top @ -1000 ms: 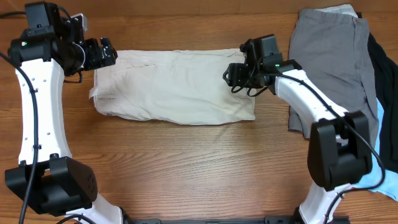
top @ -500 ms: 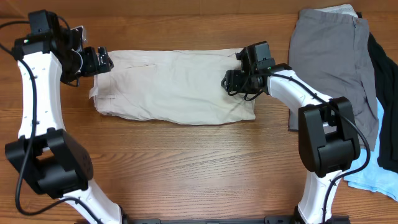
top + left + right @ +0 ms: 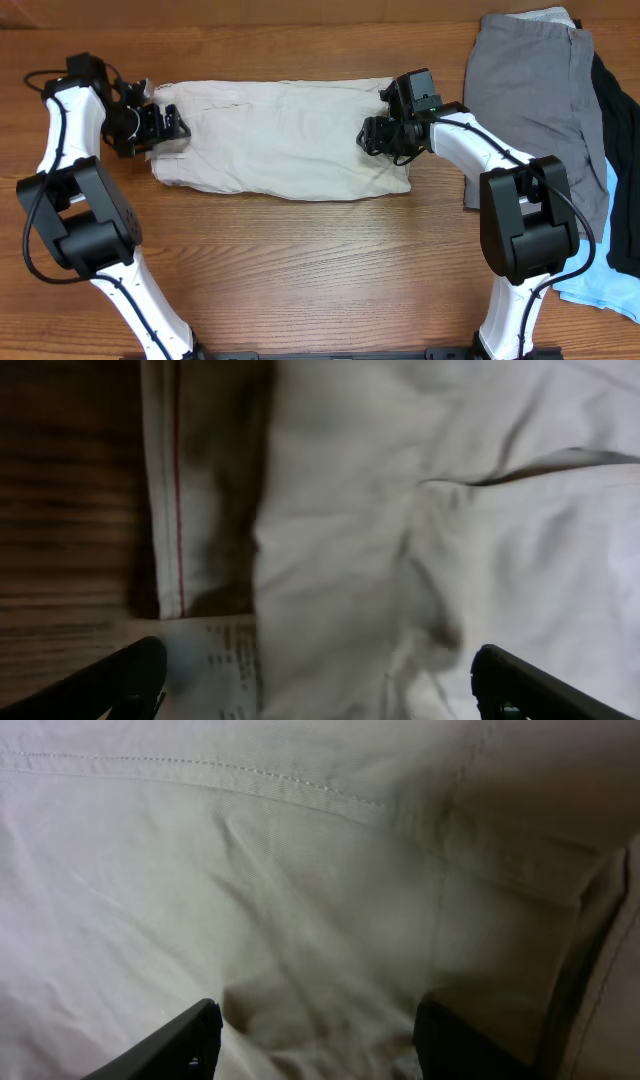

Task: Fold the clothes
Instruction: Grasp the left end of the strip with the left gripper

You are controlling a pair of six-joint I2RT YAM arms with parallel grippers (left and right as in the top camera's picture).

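Observation:
My left gripper is going to fold the shorts' end near the white label toward the other end, so it will pick up the pale beige shorts (image 3: 280,135) by that end next.
The pale beige shorts (image 3: 280,135) lie folded lengthwise across the table's upper middle. My left gripper (image 3: 170,125) is open at their left end, its fingers (image 3: 320,680) spread over the cloth and the white label (image 3: 225,660). My right gripper (image 3: 368,132) is open low over their right end; its fingers (image 3: 320,1040) straddle creased beige fabric (image 3: 300,900). Grey shorts (image 3: 530,110) lie at the upper right, with a black garment (image 3: 618,120) and a light-blue garment (image 3: 600,280) beside them.
The wooden table (image 3: 300,270) runs below the shorts to the front edge. The garment pile fills the right side up to the edge of view.
My left gripper has come down and right onto the left end of the beige shorts. My right gripper has shifted slightly left and stayed over the right end.

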